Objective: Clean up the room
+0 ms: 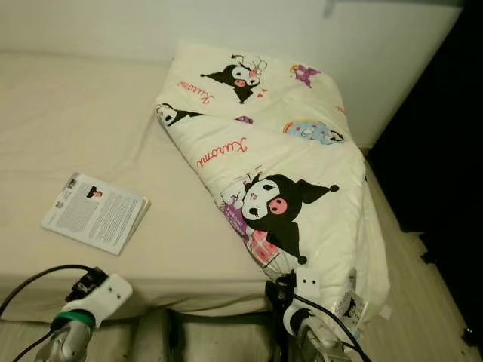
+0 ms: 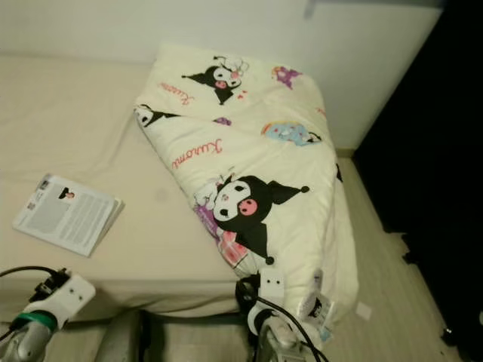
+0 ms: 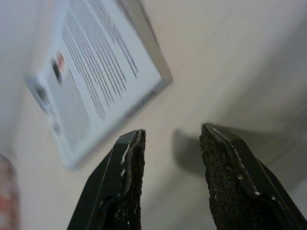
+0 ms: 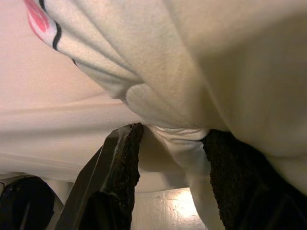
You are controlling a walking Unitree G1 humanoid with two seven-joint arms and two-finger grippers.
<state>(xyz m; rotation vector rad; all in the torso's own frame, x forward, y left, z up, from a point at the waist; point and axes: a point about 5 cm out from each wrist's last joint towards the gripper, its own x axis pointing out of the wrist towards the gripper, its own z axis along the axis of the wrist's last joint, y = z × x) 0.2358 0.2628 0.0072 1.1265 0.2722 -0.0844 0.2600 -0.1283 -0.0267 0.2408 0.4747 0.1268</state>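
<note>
I need to grab the book with my left gripper across its thin spine edge [image 1: 81, 240] next, because the book's broad cover [image 1: 98, 211] is wider than my open fingers.
A cream blanket [image 1: 256, 143] printed with cartoon characters lies folded along the right side of the bed [image 1: 75, 113], and its lower corner hangs over the front edge. A paperback book [image 1: 96, 213] lies flat on the sheet at the front left. My left gripper [image 3: 170, 177] is open just above the sheet near the bed's front edge, and the book [image 3: 96, 72] lies ahead of its fingers. My right gripper [image 4: 170, 172] is open at the hanging corner, with a fold of the blanket [image 4: 192, 86] between its fingers.
A white wall [image 1: 377, 45] runs behind the bed. To the right, a strip of pale floor [image 1: 423, 302] borders a dark, unlit area [image 1: 445, 151]. A label tag [image 1: 351, 305] hangs from the blanket's lower corner. The sheet between book and blanket is bare.
</note>
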